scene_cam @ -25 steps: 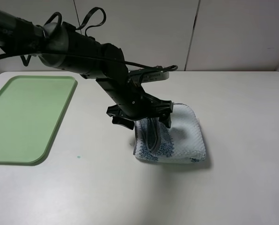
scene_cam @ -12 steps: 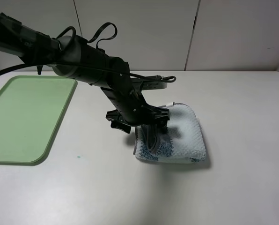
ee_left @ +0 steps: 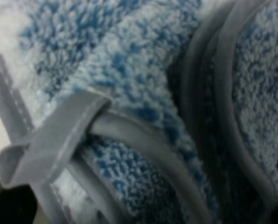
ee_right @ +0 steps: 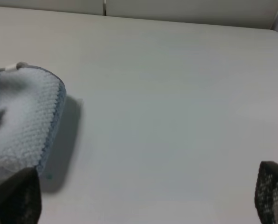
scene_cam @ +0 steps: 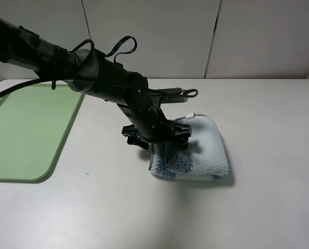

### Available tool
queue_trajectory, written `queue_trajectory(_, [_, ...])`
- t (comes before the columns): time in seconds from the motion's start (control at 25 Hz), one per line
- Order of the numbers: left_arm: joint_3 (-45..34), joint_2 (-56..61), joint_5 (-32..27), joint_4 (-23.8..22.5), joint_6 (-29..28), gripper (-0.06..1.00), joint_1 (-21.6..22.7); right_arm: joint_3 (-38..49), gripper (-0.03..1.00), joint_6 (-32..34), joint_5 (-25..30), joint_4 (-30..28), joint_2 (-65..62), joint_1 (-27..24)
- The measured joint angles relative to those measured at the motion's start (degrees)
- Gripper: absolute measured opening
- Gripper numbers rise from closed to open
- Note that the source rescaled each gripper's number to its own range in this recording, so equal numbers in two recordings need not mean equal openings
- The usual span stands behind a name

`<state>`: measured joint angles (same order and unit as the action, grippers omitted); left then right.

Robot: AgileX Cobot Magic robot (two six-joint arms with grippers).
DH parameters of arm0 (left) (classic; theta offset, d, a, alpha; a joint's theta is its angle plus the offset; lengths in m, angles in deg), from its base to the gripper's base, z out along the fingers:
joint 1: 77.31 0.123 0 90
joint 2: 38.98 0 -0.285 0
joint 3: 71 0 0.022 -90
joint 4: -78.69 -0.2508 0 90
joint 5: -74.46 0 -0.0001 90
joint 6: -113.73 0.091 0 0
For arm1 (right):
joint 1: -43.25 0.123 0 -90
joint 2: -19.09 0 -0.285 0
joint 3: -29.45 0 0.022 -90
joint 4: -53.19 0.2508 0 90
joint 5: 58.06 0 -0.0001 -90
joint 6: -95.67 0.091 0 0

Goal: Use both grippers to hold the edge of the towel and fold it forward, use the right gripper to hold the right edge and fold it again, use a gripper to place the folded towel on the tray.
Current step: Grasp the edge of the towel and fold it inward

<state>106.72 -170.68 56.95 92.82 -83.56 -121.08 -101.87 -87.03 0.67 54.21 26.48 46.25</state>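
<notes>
My left gripper's fingers straddle the hemmed folds, so closing now would catch the towel [scene_cam: 209, 148].
The towel [scene_cam: 209, 148] lies folded into a thick pad at the table's middle, with its blue-grey mottled stripe on the left and a small white tag [scene_cam: 190, 116] at its far edge. My left gripper [scene_cam: 167, 158] points down into the pad's left part, its fingers set around the hemmed folds. In the left wrist view the towel [ee_left: 143, 79] fills the frame, with the edge of the towel and its grey loop [ee_left: 50, 140] very close and dark finger parts only at the corners. My right gripper [ee_right: 143, 200] is open and empty. The tray [scene_cam: 25, 129] lies at the far left.
The left arm [scene_cam: 97, 78] stretches from the upper left over the table, across the gap between tray and towel. Bare white table [ee_right: 176, 93] lies to the right of the towel. A wall stands behind.
The left arm has sunk lower and shifted a little right, pressing its gripper deeper into the towel's left part. The towel has stayed where it was.
</notes>
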Motion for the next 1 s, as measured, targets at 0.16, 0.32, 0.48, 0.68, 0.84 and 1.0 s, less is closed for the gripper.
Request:
queue_trajectory(0.16, [0.0,-0.3,0.9,0.0,0.0,0.86,-0.2,0.0,1.0,0.0,0.0,0.0,0.0,0.0])
queue_trajectory(0.32, [0.0,-0.8,1.6,0.5,-0.1,0.49,-0.3,0.0,1.0,0.0,0.0,0.0,0.0,0.0])
queue_trajectory(0.48, [0.0,-0.8,1.9,0.6,-0.1,0.18,-0.3,0.0,1.0,0.0,0.0,0.0,0.0,0.0])
queue_trajectory(0.68, [0.0,-0.8,1.9,0.6,-0.1,0.17,-0.3,0.0,1.0,0.0,0.0,0.0,0.0,0.0])
queue_trajectory(0.84, [0.0,-0.8,1.8,0.6,-0.1,0.17,-0.3,0.0,1.0,0.0,0.0,0.0,0.0,0.0])
queue_trajectory(1.0, [0.0,0.3,0.1,0.6,-0.1,0.17,-0.3,0.0,1.0,0.0,0.0,0.0,0.0,0.0])
